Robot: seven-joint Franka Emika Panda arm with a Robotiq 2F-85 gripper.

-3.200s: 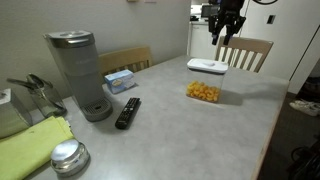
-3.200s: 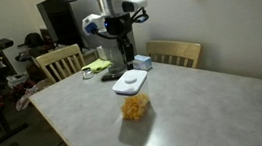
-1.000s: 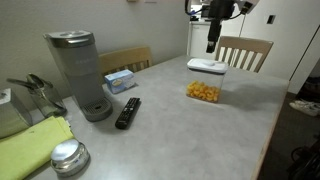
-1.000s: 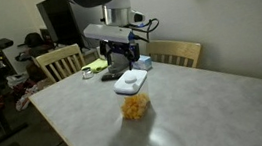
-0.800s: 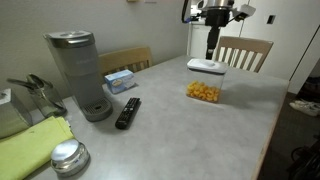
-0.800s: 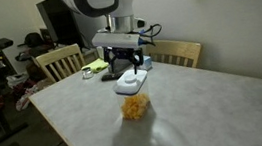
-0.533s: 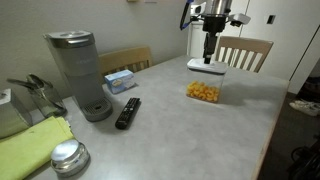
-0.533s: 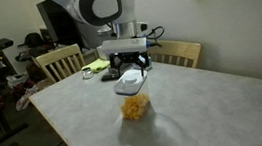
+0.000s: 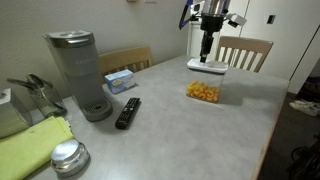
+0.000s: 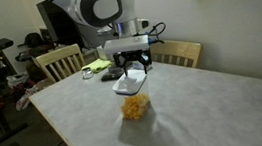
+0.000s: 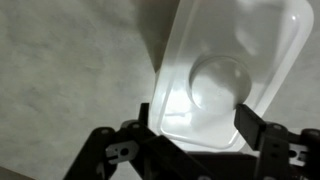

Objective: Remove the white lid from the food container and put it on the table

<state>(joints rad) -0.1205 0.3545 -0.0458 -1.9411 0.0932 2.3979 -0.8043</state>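
My gripper will next lift off the white lid, grabbing its round middle knob from straight above, so the lid's bottom can lie flat.
The white lid (image 9: 207, 66) lies flat near the far edge of the table (image 9: 170, 130), and it shows in both exterior views (image 10: 130, 82). It seems to sit on the faint clear food container (image 9: 208, 70), which I can barely make out beneath it. My gripper (image 9: 206, 55) hangs straight down just above the lid (image 10: 131, 71), open. In the wrist view the lid (image 11: 225, 70) fills much of the centre and right, with bare table on the left, and the gripper (image 11: 200, 118) has one dark finger on each side of the lid's near end. I cannot tell whether they touch it.
A heap of orange food (image 9: 202, 92) lies in the clear container under the lid. A coffee maker (image 9: 80, 72), a black remote (image 9: 127, 112), a blue-white box (image 9: 120, 79) and a green cloth (image 9: 35, 145) stand further off. Wooden chairs (image 9: 245, 50) line the far edge.
The gripper has come down from high above the table and shifted over the white lid, ending close above it. The lid and food have not moved.
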